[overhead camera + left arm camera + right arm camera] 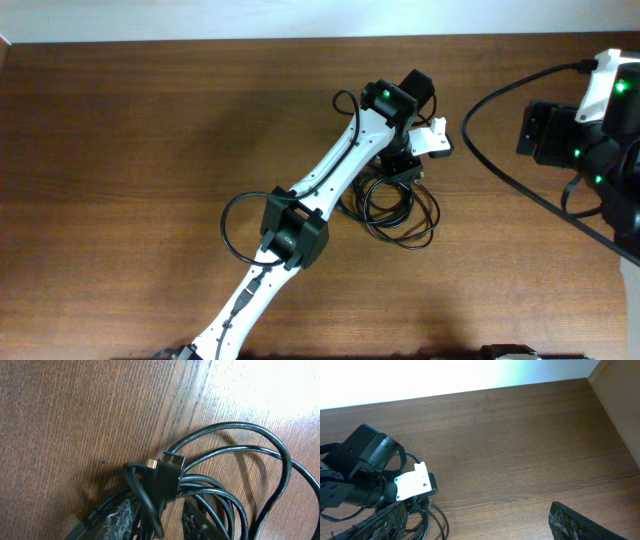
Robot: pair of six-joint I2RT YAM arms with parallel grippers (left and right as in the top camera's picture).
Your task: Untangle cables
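Note:
A single piece of black cable is between my left gripper's fingers, so it would hold that piece if I closed it now, and I should close it.
The cables [400,205] lie as a small coiled bundle of thin black cords on the wooden table, right of center. My left gripper [405,165] is down at the bundle's upper edge. In the left wrist view its fingers [160,525] straddle a single piece of black cable, with a black plug [167,472] with a metal tip lying beneath it; bare wood still shows between that piece of cable and the right finger, so the gripper is open. Loops [235,455] spread to the right. My right gripper [480,527] is open wide and empty, off to the right of the bundle [432,517].
The left arm [300,230] stretches diagonally from the front edge to the bundle. The right arm's raised forearm and wrist stand at the right edge, with its thick black wire [490,150] curving across the table. A pale wall borders the far edge.

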